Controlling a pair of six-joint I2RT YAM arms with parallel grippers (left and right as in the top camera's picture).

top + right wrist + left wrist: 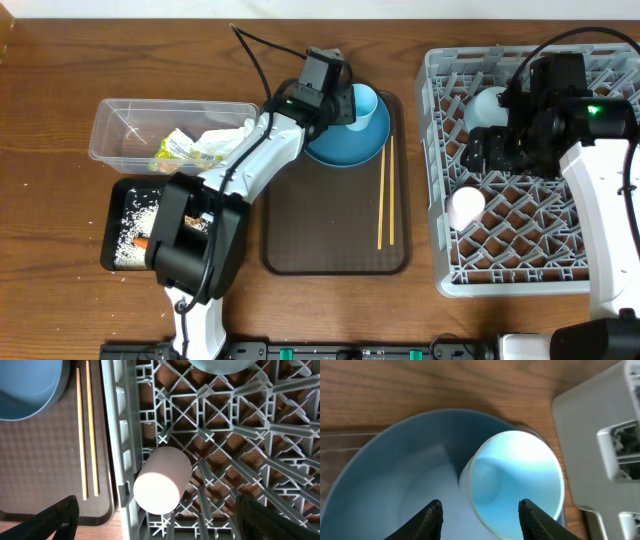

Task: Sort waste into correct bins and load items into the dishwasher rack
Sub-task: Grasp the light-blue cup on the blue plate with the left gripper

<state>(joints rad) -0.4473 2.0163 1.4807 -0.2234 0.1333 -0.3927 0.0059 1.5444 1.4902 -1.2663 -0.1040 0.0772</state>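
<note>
Next, the left gripper pinches the light-blue cup by its near rim (355, 110) (479, 513), which leaves the cup's base free to hand over to my right gripper.
A light-blue cup (364, 104) stands upright in a blue round plate (352, 148) on the brown tray; in the left wrist view its mouth (516, 482) faces me. My left gripper (338, 100) (481, 512) is open, one finger on each side of the cup's near rim. A white-pink cup (465, 207) (161, 481) lies on its side in the grey dishwasher rack (520, 282) (120, 420). My right gripper (492, 155) (157, 522) is open and empty above it. A pale bowl (488, 105) (220, 364) sits upturned in the rack. Wooden chopsticks (385, 190) (86, 430) lie on the tray.
The brown serving tray (330, 245) is at the centre. A clear tub (112, 125) holds yellow-green and white wrappers (200, 146). A black tray (112, 240) holds white crumbs (135, 222) and an orange piece (143, 242). My left arm reaches over both bins.
</note>
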